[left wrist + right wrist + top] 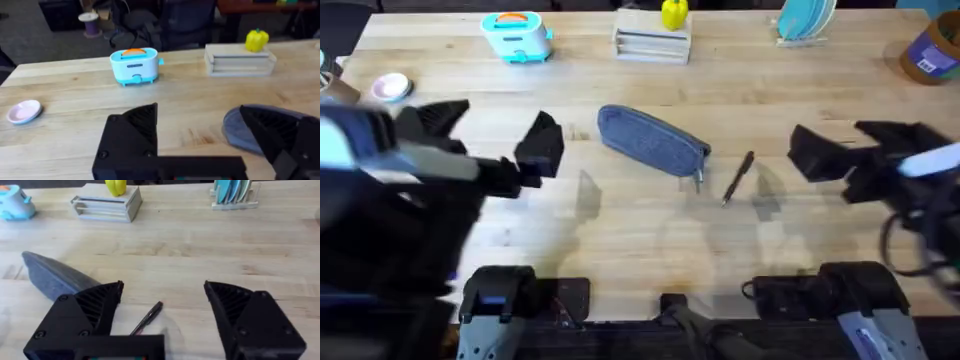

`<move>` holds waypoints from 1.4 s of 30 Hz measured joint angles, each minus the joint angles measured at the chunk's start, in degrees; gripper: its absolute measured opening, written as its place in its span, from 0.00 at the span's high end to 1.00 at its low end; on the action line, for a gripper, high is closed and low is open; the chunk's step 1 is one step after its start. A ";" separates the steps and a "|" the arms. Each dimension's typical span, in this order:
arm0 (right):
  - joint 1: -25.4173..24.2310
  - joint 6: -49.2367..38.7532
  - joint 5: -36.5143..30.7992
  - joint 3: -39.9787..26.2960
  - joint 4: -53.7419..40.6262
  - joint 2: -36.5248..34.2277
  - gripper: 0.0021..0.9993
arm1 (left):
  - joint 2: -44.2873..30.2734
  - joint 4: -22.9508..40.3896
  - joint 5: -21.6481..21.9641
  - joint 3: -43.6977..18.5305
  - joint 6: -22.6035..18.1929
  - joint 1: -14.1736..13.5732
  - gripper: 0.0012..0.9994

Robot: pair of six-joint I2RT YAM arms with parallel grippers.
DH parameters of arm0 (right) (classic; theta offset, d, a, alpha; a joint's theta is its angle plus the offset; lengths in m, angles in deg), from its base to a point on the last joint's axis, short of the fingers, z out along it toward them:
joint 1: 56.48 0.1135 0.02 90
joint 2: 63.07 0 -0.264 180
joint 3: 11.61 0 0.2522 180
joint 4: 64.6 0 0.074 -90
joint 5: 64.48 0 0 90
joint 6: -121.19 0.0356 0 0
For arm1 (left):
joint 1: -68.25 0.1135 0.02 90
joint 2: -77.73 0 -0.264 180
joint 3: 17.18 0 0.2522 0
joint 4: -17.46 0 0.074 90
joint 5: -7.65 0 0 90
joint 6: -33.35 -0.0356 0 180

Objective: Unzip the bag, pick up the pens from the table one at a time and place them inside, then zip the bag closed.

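Next, my left gripper grips the bag by its end [611, 121] opposite the pull, leaving the bag's metal zip pull [698, 179] free for unzipping.
The blue-grey bag [650, 141] lies at an angle in the middle of the table [620, 230], its zip shut and the small metal pull [698, 181] hanging at its right end. A slim black pen [738, 178] rests just right of that end. My left gripper [540, 150] hovers open a little left of the bag, holding nothing; in the left wrist view the bag [240, 130] shows behind one finger. To the right of the pen, my right gripper [813, 155] is open and holds nothing. In the right wrist view the pen [148, 317] lies between the fingers, with the bag [55, 275] beside it.
Along the far edge stand a turquoise toy toaster [517, 35], a wooden rack [653, 42] with a yellow pepper on it, and a dish rack with blue plates [805, 20]. A pink dish [390, 87] sits far left, a round container [930, 50] far right.
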 joint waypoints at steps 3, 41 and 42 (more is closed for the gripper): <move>0.00 -2.38 0.39 -9.33 -6.79 -6.60 0.01 | -6.98 6.84 -0.16 -8.92 -3.69 0.00 0.01; 0.00 -10.63 0.56 -46.52 -34.65 -42.06 0.01 | -60.25 36.64 -20.55 -45.04 -50.37 0.04 0.01; 0.00 -10.79 0.56 -46.52 -34.63 -42.05 0.01 | -61.79 36.73 -21.29 -45.04 -54.40 0.04 0.01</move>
